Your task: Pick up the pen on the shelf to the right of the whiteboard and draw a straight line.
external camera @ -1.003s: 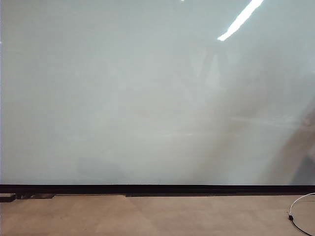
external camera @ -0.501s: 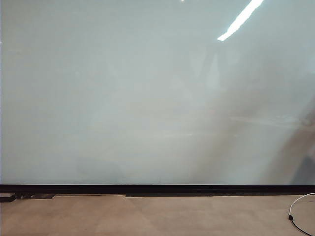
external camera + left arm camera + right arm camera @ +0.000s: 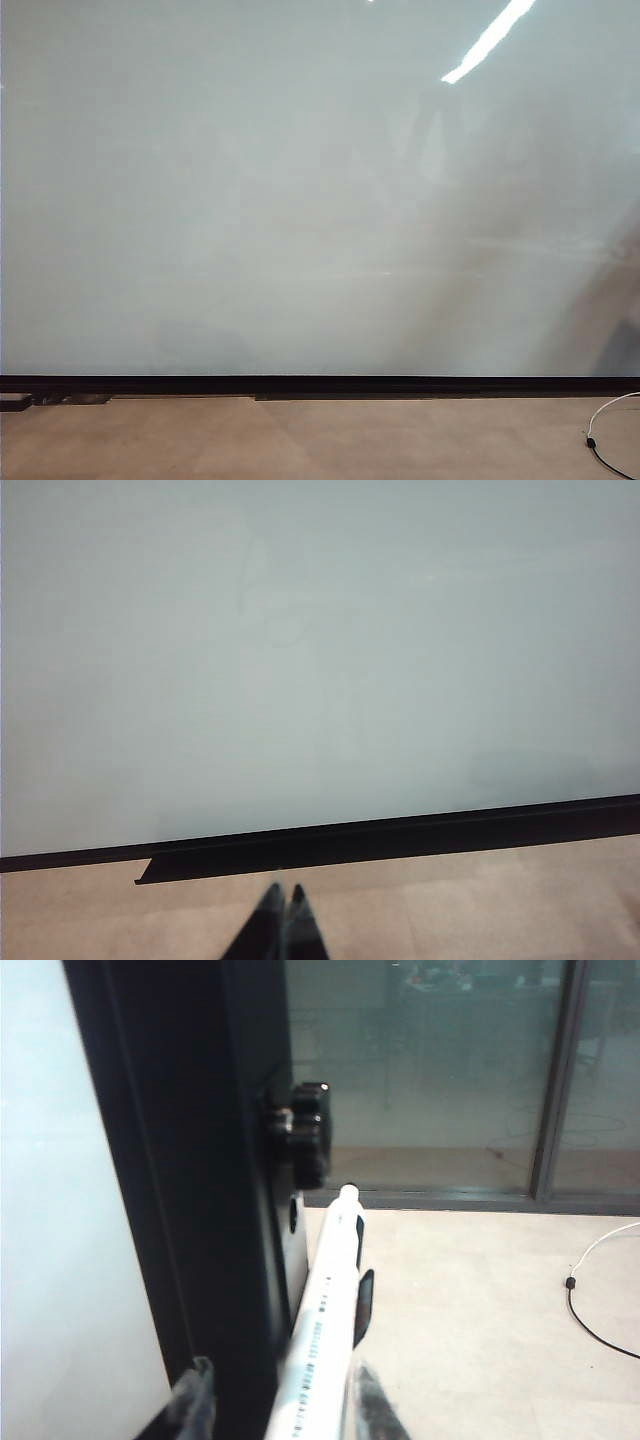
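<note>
I will draw a straight line on the whiteboard with my right gripper, so first it will grab the white pen by its printed body (image 3: 308,1368) next.
The whiteboard (image 3: 300,200) fills the exterior view, glossy and pale, with a black strip (image 3: 320,384) along its bottom; no straight line is in view on it. Neither gripper appears there. In the right wrist view the white pen (image 3: 325,1340) with small dark print is between my right gripper's fingers, beside the board's black side frame (image 3: 170,1210). My right gripper (image 3: 283,1392) is open around the pen: one finger (image 3: 372,1400) is close against it, the other (image 3: 193,1392) stands apart. My left gripper (image 3: 283,898) is shut and empty above the tan floor.
A black knob (image 3: 306,1146) juts from the frame just beyond the pen's tip. A white cable (image 3: 600,425) lies on the floor at the right. Glass partitions (image 3: 450,1070) stand behind the board's edge. A short black ledge (image 3: 200,864) sits under the strip.
</note>
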You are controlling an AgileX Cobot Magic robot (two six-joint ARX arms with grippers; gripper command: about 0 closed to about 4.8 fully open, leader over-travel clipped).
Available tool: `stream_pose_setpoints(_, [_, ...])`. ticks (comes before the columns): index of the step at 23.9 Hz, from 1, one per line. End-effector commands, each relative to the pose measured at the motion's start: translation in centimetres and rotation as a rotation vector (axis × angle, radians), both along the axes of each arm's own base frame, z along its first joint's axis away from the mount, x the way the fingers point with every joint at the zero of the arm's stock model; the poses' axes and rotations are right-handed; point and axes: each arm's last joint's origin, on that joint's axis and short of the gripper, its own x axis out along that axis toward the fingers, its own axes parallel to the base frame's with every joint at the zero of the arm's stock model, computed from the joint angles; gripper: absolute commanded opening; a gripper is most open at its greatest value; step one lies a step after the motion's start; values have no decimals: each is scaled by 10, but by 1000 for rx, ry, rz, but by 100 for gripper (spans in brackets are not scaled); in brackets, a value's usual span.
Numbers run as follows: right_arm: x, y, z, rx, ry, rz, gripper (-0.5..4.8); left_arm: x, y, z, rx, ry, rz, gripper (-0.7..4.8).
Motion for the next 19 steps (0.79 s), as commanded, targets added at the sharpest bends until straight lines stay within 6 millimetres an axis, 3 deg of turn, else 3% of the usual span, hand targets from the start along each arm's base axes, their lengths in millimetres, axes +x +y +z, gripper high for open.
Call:
stream_pose_setpoints(1, [0, 0, 3, -11, -18, 2, 198, 0, 0, 2, 1, -16, -1, -5])
stream_pose_setpoints(17, [2, -1, 5, -17, -28, 1, 197, 0, 0, 2, 1, -17, -1, -5])
stream_pose_setpoints(19, [2, -1, 5, -17, -28, 1, 150, 0, 0, 2, 1, -17, 0, -5])
